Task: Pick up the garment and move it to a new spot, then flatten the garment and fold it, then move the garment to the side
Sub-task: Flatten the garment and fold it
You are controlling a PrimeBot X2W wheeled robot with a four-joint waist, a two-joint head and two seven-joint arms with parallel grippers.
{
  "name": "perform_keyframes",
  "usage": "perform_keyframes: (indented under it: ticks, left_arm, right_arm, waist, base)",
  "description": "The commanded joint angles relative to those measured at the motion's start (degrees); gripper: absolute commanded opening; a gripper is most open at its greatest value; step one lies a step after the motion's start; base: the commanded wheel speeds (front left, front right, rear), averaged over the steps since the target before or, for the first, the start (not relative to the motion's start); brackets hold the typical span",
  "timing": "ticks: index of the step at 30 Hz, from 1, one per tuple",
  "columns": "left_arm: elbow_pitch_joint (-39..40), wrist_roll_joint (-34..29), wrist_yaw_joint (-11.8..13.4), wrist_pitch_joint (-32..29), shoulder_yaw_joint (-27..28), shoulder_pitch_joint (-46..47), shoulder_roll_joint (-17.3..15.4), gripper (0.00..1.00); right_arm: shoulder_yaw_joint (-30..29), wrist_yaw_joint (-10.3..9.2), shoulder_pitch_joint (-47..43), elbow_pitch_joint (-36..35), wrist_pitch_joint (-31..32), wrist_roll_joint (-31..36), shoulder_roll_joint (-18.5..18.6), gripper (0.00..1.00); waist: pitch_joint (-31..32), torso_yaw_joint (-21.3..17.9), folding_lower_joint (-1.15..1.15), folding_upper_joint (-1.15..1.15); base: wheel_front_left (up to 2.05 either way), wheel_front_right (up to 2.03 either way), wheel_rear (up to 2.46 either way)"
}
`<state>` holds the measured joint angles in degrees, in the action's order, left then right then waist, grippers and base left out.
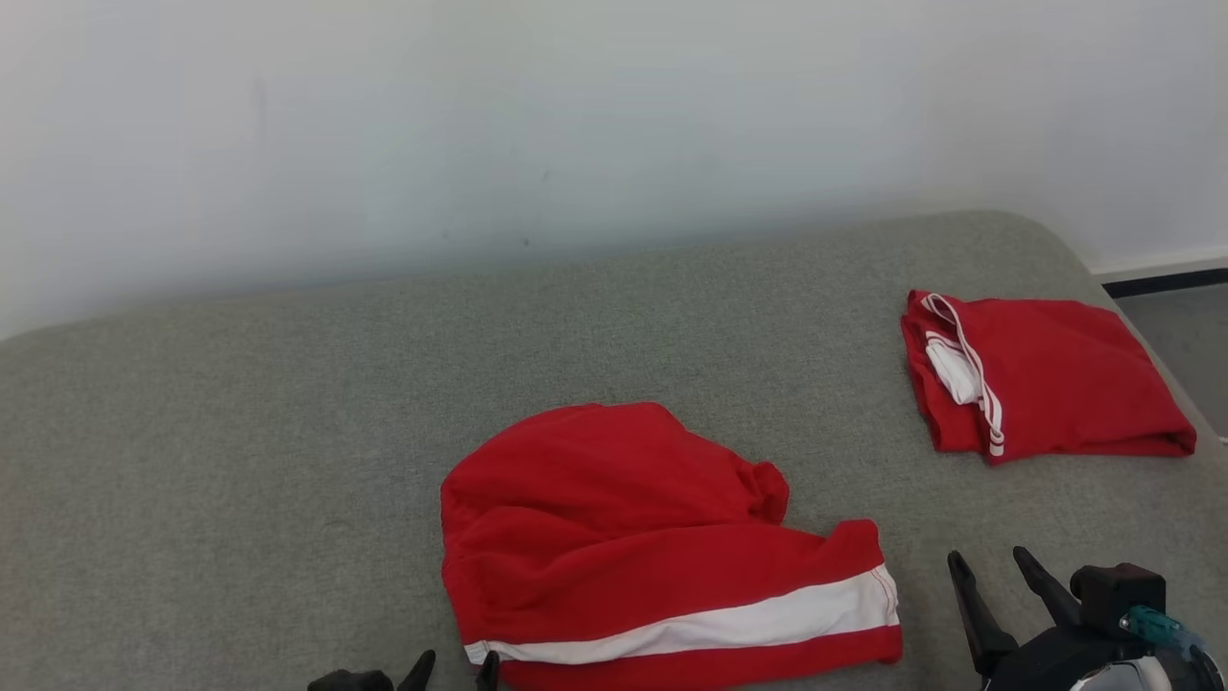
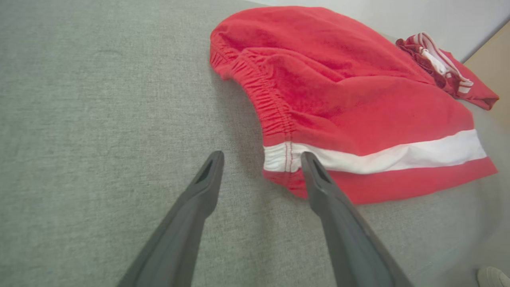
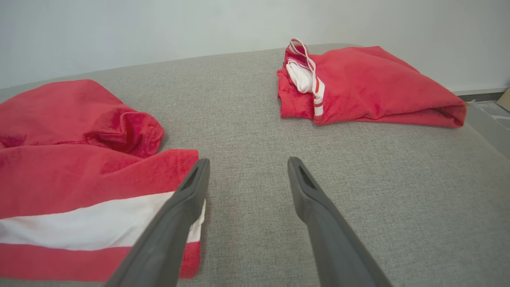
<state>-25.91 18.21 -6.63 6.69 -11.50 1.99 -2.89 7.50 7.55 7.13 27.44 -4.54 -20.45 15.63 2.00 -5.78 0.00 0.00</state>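
The garment will next be pinched by its waistband corner at the stripe's end (image 1: 479, 652) with my left gripper. The waistband's edge stands up there, while the red cloth (image 1: 610, 518) lies slack.
A red garment (image 1: 633, 537) with a white side stripe lies rumpled on the grey couch surface (image 1: 240, 461), near its front edge. It also shows in the left wrist view (image 2: 342, 91) and the right wrist view (image 3: 79, 167). My left gripper (image 1: 456, 664) stands open at the garment's elastic waistband corner; in its wrist view (image 2: 261, 159) one finger overlaps the stripe's end. My right gripper (image 1: 988, 566) is open just right of the garment's leg hem, its fingers (image 3: 195, 187) empty, one beside the hem.
A second red garment (image 1: 1041, 374), folded with white trim showing, lies at the couch's far right (image 3: 370, 83). A white wall (image 1: 576, 115) rises behind. The couch's right edge drops to a grey floor (image 1: 1190, 336). A shoe tip (image 2: 494, 276) shows low in the left wrist view.
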Motion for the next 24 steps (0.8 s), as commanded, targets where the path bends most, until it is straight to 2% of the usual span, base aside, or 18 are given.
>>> perform_keyframes:
  ticks: [1,7,8,9,10,19,24]
  left_arm:
    - [-1.17,0.95,-0.29,0.7,-0.45,1.41,-0.04,1.0]
    - [-5.36,1.99,-0.43,2.91,-1.9,4.21,-0.03,1.0]
    - [-5.74,2.11,-0.51,3.07,-2.23,4.5,-0.09,0.97]
    - [-6.0,2.3,-0.6,3.41,-2.64,4.83,-0.24,0.61]
    - [-6.21,2.57,-0.69,3.63,-3.01,5.05,-0.35,0.0]
    - [-8.19,4.46,-0.76,5.11,-5.48,6.23,-1.14,0.0]
    - [-8.66,4.77,-0.74,5.75,-6.12,6.81,-1.31,0.0]
  right_arm:
    - [0.23,-0.13,0.61,0.29,-0.02,-0.25,0.63,1.0]
    - [2.28,-0.13,1.44,1.66,0.67,-1.56,0.53,1.0]
    - [3.01,-0.13,1.7,1.76,0.88,-1.86,0.59,1.0]
    - [3.84,-0.13,1.99,1.88,1.1,-2.43,0.74,1.0]
    - [4.64,-0.13,2.22,2.02,1.39,-3.14,0.92,1.0]
    - [12.29,-0.13,4.2,3.48,6.52,-10.91,2.97,1.0]
    - [14.53,-0.13,5.45,4.32,7.98,-13.82,3.48,1.0]
  waist:
    - [-1.16,-1.03,0.0,0.0]
    - [-2.3,-1.94,0.0,0.0]
    - [-2.4,-1.99,0.0,0.0]
    - [-2.49,-2.01,0.0,0.0]
    - [-2.58,-2.0,0.0,0.0]
    - [-3.18,-1.17,0.0,0.0]
    - [-3.6,-0.83,0.0,0.0]
  base:
    - [0.0,0.0,0.0]
    - [0.0,0.0,0.0]
    - [0.0,0.0,0.0]
    - [0.0,0.0,0.0]
    - [0.0,0.0,0.0]
    - [0.0,0.0,0.0]
    - [0.0,0.0,0.0]
